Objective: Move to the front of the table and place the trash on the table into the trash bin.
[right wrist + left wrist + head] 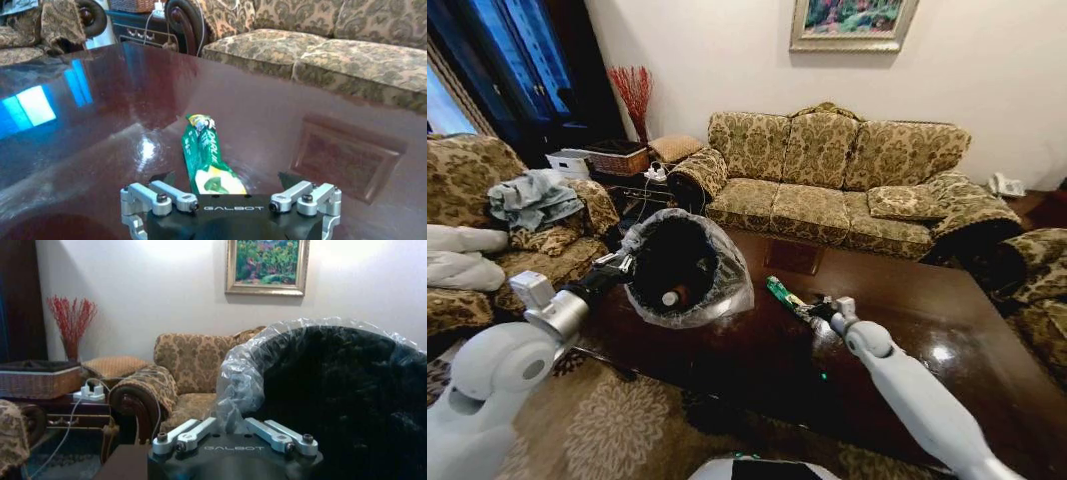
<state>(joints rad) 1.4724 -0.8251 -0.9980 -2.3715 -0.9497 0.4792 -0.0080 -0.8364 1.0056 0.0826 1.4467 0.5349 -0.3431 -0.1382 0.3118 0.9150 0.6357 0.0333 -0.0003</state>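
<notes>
My right gripper grabs the green wrapper by its end with the yellow-and-white print (219,181) next, to drop it into the clear-lined trash bin.
My left gripper (623,263) is shut on the rim of the trash bin (727,290), a black bin lined with clear plastic. It holds the bin tilted above the table's left end, mouth facing me. A small bottle (670,298) lies inside. In the left wrist view the bin (333,390) rises just past the left gripper (230,426). A green wrapper (778,291) lies flat on the dark table (907,300). My right gripper (808,307) stands open at its near end. In the right wrist view the wrapper (203,155) runs out from between the right gripper (227,179) fingers.
A patterned sofa (827,170) stands behind the table. An armchair (487,210) with clothes sits at the left, another armchair (1037,280) at the right. A woven basket (617,158) rests on a side table. A floral rug (617,420) covers the near floor.
</notes>
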